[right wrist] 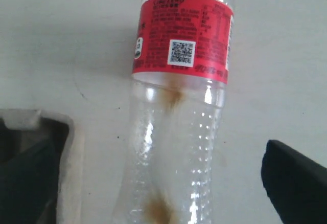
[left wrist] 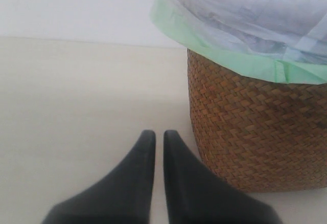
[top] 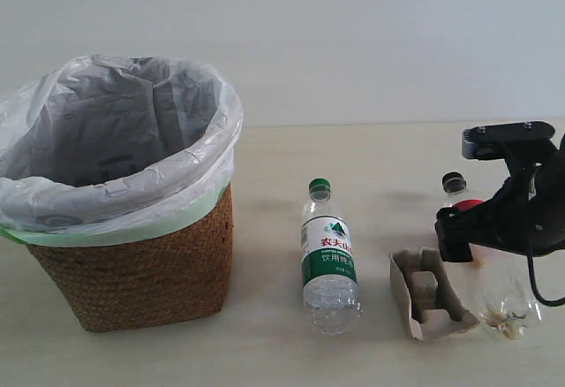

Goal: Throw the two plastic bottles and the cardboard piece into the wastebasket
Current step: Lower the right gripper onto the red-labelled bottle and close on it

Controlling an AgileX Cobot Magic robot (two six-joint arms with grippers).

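Observation:
I should next grab the clear body of the bottle, between its label and its base, with my right gripper. Then I will throw the red-labelled bottle (top: 499, 294) into the wastebasket (top: 132, 272).
The wastebasket (top: 132, 272), brown wicker with a white bag, stands at the left; it also shows in the left wrist view as the wastebasket (left wrist: 255, 127). A green-capped plastic bottle (top: 328, 259) lies in the middle. To its right lies the cardboard piece (top: 430, 297), then the black-capped, red-labelled bottle (top: 499, 294). My right gripper (top: 468, 237) hangs low over that bottle. It is open, its fingers wide apart on either side of the red-labelled bottle (right wrist: 179, 106), not touching it. One finger (right wrist: 25, 178) sits over the cardboard piece (right wrist: 71, 147). My left gripper (left wrist: 159, 134) is shut and empty beside the basket.
The pale tabletop (top: 282, 166) runs back to a plain white wall. The basket's bag has a green edge (left wrist: 230, 60) folded over the rim. The left arm does not show in the exterior view.

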